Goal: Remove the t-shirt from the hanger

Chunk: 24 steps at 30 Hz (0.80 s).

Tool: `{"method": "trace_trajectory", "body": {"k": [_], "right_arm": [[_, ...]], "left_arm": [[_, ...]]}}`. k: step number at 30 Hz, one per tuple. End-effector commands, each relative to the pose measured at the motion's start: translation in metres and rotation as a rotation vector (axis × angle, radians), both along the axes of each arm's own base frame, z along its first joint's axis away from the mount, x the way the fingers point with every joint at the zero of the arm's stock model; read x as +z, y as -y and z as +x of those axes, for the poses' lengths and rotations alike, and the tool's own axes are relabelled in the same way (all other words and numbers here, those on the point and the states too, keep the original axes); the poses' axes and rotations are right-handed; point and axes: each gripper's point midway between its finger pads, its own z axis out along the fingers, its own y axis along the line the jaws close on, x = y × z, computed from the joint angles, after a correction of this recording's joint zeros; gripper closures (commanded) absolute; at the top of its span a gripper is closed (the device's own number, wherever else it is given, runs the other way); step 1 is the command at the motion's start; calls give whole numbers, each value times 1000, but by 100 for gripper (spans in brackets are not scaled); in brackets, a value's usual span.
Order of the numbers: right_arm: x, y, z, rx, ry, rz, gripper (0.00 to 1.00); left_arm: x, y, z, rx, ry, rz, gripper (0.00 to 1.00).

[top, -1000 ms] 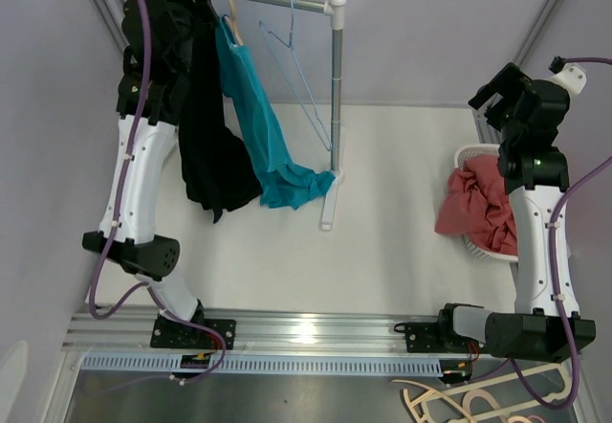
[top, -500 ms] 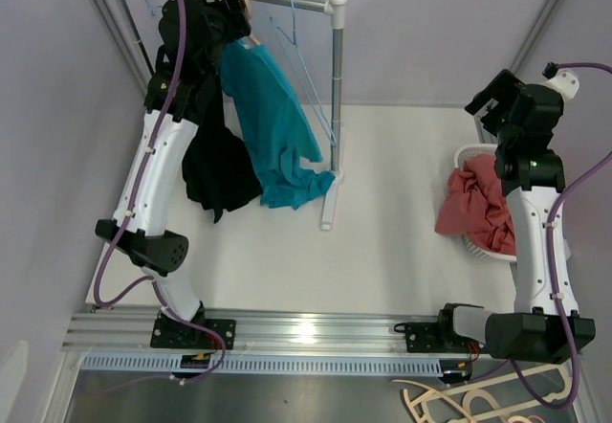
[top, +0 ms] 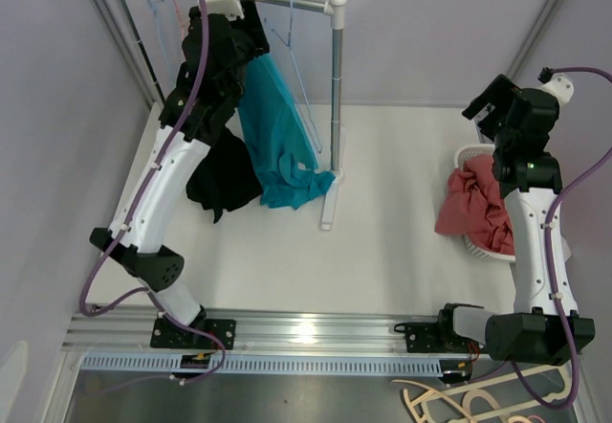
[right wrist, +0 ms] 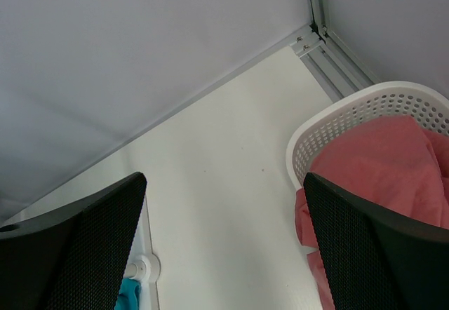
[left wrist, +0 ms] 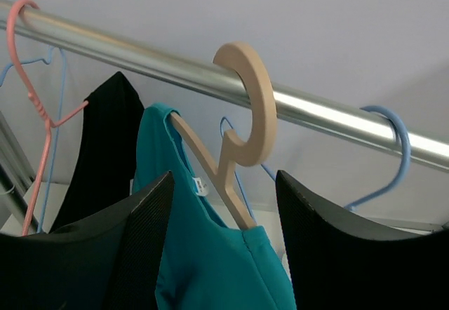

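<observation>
My left gripper grabs the tan wooden hanger at its neck under the hook [left wrist: 229, 161] next. This leaves the hook and arms free to remove the t-shirt.
A teal t-shirt [top: 277, 136] hangs on a tan wooden hanger [left wrist: 245, 106] hooked over the metal rail [top: 306, 4] of a clothes rack. My left gripper [top: 251, 35] is up at the rail and open. In the left wrist view its fingers stand on either side of the hanger's neck and the teal shirt's [left wrist: 210, 268] collar, with the left gripper [left wrist: 224, 180] not closed on them. My right gripper [top: 488, 98] is open and empty, raised above the table at the far right, also seen in its wrist view [right wrist: 224, 177].
A black garment [top: 225, 174] hangs left of the teal shirt. A pink wire hanger [left wrist: 28, 99] and blue wire hangers [left wrist: 393, 135] share the rail. The rack's upright post [top: 336, 88] stands mid-table. A white basket [right wrist: 351, 117] holds red cloth [top: 478, 203] at right.
My left arm has moved right along the rail, from the black garment to the teal shirt's hanger. The teal shirt has swung a little right. The right arm has barely moved.
</observation>
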Motion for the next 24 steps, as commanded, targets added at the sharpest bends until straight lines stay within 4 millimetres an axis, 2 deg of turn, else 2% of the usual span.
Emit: {"method": "trace_trajectory", "body": {"k": [1,3,5,7,8,10,12,13,15,16,19,22,24], "right_arm": [[16,-4,-4,13,55,2,0],[15,-5,-5,15,55,1,1],[14,-5,-5,17,52,1,1],[13,-5,-5,16,48,0,1],[13,-4,-5,14,49,-2,0],[14,-5,-7,16,54,-2,1],[14,-4,-7,13,53,-4,0],[15,-4,-8,13,56,-5,1],[14,-3,-8,10,52,-8,1],[15,-3,-9,10,57,-10,1],[15,-2,-9,7,55,-12,1],[14,-1,-9,5,54,-14,0],[13,-2,-9,6,54,-15,1]], "left_arm": [[22,-12,-27,82,53,-49,36],[16,-7,-29,66,52,-40,36],[21,-4,-27,61,64,-44,35],[16,0,-17,72,41,-20,35],[26,-1,-17,82,61,-22,35],[25,5,-5,91,66,-4,34],[40,3,-1,110,118,4,32],[32,7,10,120,108,37,31],[44,2,13,130,136,31,31],[37,7,22,125,123,42,31],[33,4,31,115,120,33,33],[23,-1,39,126,95,37,42],[17,-7,44,140,83,47,44]]}}
